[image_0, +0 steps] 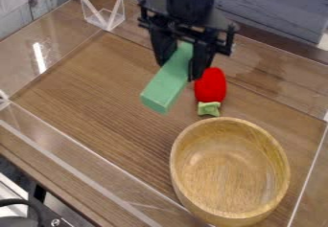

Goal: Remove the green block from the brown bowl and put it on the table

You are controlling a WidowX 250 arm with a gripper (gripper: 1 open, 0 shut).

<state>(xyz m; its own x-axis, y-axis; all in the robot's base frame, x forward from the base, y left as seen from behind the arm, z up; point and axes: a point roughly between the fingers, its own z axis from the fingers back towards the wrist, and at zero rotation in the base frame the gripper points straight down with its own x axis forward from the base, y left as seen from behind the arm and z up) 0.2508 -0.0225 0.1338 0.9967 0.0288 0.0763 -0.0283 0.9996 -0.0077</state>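
My gripper needs to keep hold of the green block and move it about 7 cm across, away from the red object, and lower it about 5 cm until it rests on the tabletop before letting go, because the green block's lower end (156,102) hangs tilted above the table.
The green block (172,81) hangs tilted above the table (90,106), its upper end clamped in my black gripper (190,54), which is shut on it and points down. The block's lower end slants toward the front left, clear of the tabletop. At the front right stands the brown bowl (231,170), with nothing inside it. The gripper and block are behind and to the left of the bowl.
A red strawberry-like toy (210,87) with green leaves lies just right of the block, behind the bowl. Low clear acrylic walls (77,188) run round the table's edges, with a clear stand (103,15) at the back left.
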